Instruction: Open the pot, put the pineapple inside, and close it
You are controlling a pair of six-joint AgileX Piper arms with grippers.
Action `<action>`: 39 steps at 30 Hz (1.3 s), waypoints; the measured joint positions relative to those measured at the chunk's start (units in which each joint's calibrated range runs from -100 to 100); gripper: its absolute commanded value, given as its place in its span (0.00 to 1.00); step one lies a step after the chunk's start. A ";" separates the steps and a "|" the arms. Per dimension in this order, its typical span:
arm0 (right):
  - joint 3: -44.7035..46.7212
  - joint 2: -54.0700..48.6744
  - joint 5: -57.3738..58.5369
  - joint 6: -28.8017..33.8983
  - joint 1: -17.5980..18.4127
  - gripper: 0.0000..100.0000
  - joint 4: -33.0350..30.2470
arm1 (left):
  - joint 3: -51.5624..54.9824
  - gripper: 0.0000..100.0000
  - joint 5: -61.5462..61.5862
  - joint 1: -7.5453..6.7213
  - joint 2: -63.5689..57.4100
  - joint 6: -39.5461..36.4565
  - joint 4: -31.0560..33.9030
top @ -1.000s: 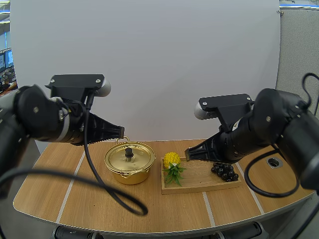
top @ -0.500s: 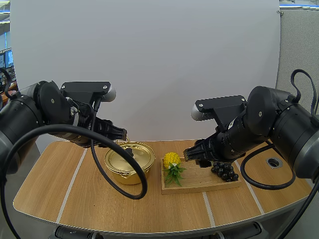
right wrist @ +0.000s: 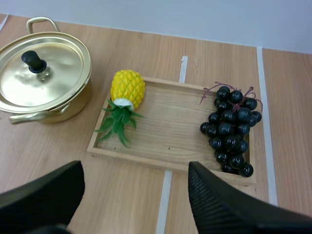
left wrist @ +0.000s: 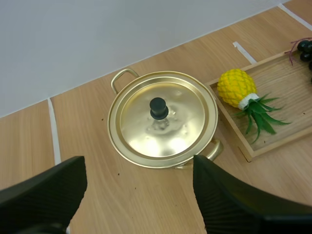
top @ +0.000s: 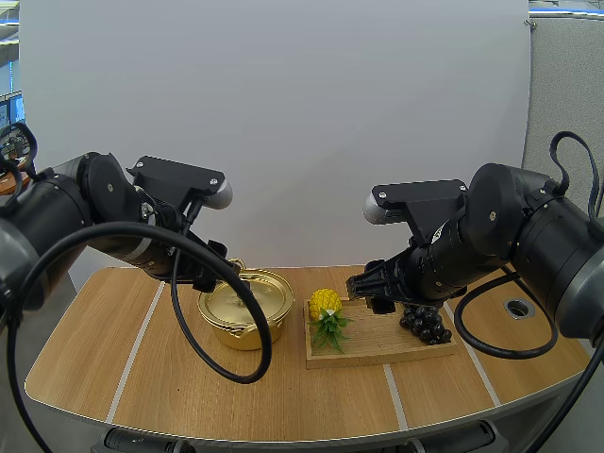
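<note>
The lid is wider than the robot's open fingers, so the left gripper needs to grab the lid next by the narrow black knob (left wrist: 159, 108) at its middle.
A gold pot (top: 247, 307) stands left of centre on the table, its lid (left wrist: 163, 119) on, with a black knob (left wrist: 158, 108). The pineapple (top: 326, 304) lies on the left end of a wooden tray (top: 377, 344), leaves toward the front. My left gripper (top: 219, 274) hovers over the pot's back-left rim. In the left wrist view the left gripper (left wrist: 140, 168) is open, fingers wide apart above the pot. My right gripper (top: 363, 288) hangs over the tray's back, right of the pineapple (right wrist: 127, 87). The right gripper (right wrist: 135, 171) is open with nothing between its fingers.
A bunch of dark grapes (right wrist: 231, 126) lies on the right end of the tray (right wrist: 170, 131). The pot (right wrist: 44, 73) sits close to the tray's left side. A round hole (top: 518, 307) is set into the tabletop at far right.
Both grippers have gone from shut to wide open. The left gripper has dipped toward the pot, and the right has settled over the tray.
</note>
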 measured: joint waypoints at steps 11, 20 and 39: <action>0.00 0.00 -2.08 0.33 0.00 1.00 0.31 | -2.95 1.00 -6.21 0.00 11.55 8.54 -4.99; 0.00 0.00 -2.47 0.33 0.00 1.00 0.42 | -9.94 1.00 -7.45 0.00 23.55 12.75 -9.47; 0.00 0.00 -2.47 0.33 0.00 1.00 0.42 | -15.90 1.00 -10.49 0.00 42.68 16.23 -11.04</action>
